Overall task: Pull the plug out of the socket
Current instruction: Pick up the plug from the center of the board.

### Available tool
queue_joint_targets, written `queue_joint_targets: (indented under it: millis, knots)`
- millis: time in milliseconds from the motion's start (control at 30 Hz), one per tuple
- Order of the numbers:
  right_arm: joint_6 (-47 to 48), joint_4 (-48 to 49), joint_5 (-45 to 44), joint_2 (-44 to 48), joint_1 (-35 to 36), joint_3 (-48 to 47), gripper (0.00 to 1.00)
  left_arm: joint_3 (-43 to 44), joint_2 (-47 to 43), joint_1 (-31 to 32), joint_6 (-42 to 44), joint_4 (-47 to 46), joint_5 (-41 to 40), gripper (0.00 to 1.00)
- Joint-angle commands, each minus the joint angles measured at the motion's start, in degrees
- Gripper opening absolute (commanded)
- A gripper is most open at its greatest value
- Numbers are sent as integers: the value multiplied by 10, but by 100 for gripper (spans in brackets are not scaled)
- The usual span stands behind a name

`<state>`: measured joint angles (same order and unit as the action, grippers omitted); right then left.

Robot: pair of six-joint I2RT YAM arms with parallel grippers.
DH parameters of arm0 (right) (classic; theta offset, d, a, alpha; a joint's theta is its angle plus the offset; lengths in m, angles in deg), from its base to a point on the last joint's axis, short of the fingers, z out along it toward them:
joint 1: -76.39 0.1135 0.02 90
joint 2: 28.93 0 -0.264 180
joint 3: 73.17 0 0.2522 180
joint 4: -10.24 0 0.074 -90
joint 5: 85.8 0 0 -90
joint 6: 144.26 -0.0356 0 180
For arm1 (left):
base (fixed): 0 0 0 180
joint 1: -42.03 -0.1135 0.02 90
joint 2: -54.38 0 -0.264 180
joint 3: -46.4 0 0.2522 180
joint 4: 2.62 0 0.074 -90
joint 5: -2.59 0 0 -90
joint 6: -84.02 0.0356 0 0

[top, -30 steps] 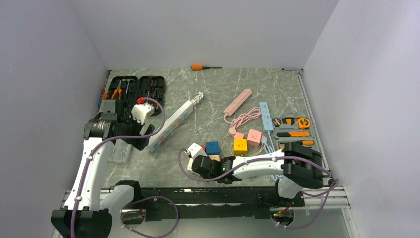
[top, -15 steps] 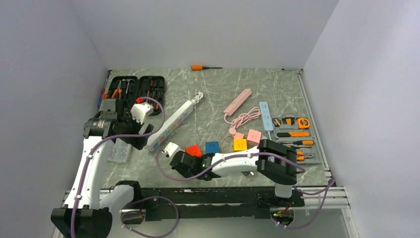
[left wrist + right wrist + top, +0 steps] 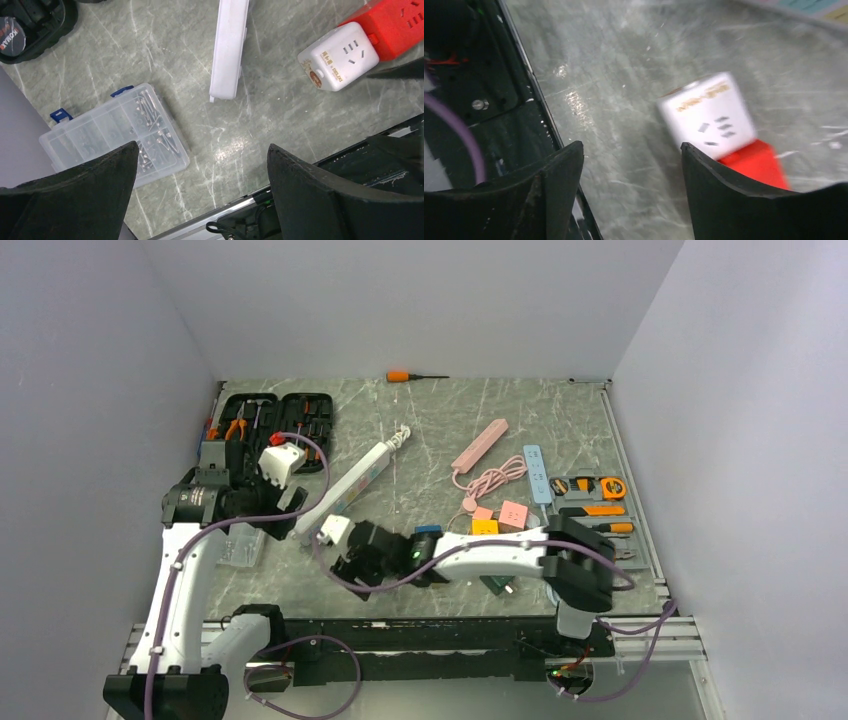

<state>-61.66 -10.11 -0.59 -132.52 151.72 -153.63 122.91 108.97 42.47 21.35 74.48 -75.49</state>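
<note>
My right gripper will next grip the red cube [image 3: 393, 28] across its opposite sides to pull the plug off, and the white cube [image 3: 338, 59] will be left for my left gripper to hold.
A white cube socket [image 3: 706, 114] lies on the marble table with a red cube [image 3: 756, 162] pressed against one of its sides; which of the two carries the plug I cannot tell. In the left wrist view the white cube [image 3: 338, 59] and the red cube [image 3: 395, 25] sit at the upper right. My right gripper [image 3: 631, 147] hovers open just beside the white cube [image 3: 334, 531], nothing between its fingers. From above, the right gripper [image 3: 352, 558] hides the red cube. My left gripper [image 3: 202, 150] hangs wide open over bare table, left of the cubes.
A long white power strip [image 3: 355, 485] ends close to the white cube. A clear screw box [image 3: 112, 135] lies at the left, a black tool case [image 3: 275, 420] behind it. Blue [image 3: 428, 531], yellow [image 3: 485, 527] and pink [image 3: 514, 513] cubes, a pink strip [image 3: 480, 445] and a tool tray [image 3: 590, 500] lie to the right.
My right arm swept left along the near edge, carrying the white and red cubes left with it. Its jaws went from shut to open. The left arm barely moved.
</note>
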Motion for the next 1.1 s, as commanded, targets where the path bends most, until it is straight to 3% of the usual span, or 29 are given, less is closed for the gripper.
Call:
queue_joint_targets:
  millis: [0, 200, 433, 567, 867, 1067]
  knots:
    - [64, 5, 80, 122, -61, 23, 76, 13, -5, -3, 11, -3, 54, 99]
    - [147, 111, 172, 147, -151, 128, 85, 10, -6, -3, 28, 14, 83, 99]
    - [181, 193, 227, 116, -197, 172, 88, 5, -43, -3, 46, 23, 128, 99]
    - [196, 192, 305, 93, -214, 161, 89, 10, -56, -3, 55, 30, 152, 99]
    - [206, 218, 310, 54, -212, 165, 88, 5, -58, -3, 63, 36, 147, 99]
    - [206, 233, 267, 54, -192, 171, 86, 16, -49, -3, 68, 44, 154, 99]
